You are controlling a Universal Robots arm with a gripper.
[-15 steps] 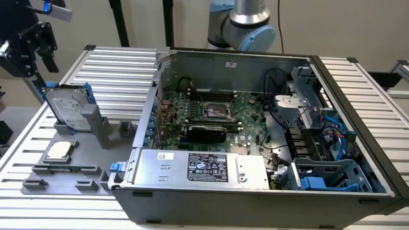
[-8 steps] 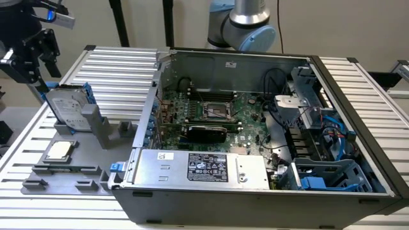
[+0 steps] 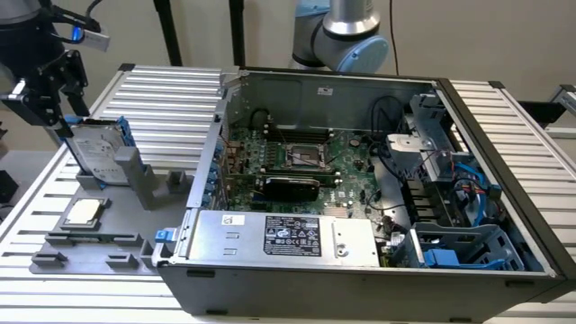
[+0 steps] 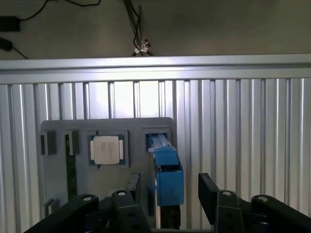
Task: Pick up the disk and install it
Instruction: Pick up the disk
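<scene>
I will install the disk in the drive cage (image 3: 470,246), so my gripper will next grab the disk by the blue end of its carrier (image 3: 93,122).
The disk (image 3: 94,152) stands on edge in a slot of the grey fixture plate (image 3: 117,223), at the exterior view's left. It is a silver drive with a white label in a blue carrier. In the wrist view I see it edge-on as a blue strip (image 4: 166,172). My gripper (image 3: 65,111) hangs just above the disk's far top corner. It is open (image 4: 170,191): one black finger (image 4: 132,187) and the other (image 4: 208,190) stand on either side of the blue edge without touching it.
A square silver processor chip (image 3: 83,211) (image 4: 107,149) lies on the same fixture plate. The open computer case (image 3: 360,169) is at the exterior view's right, with a blue-grey drive cage (image 3: 463,246) in its near right corner. Ribbed aluminium table (image 3: 171,101) surrounds both.
</scene>
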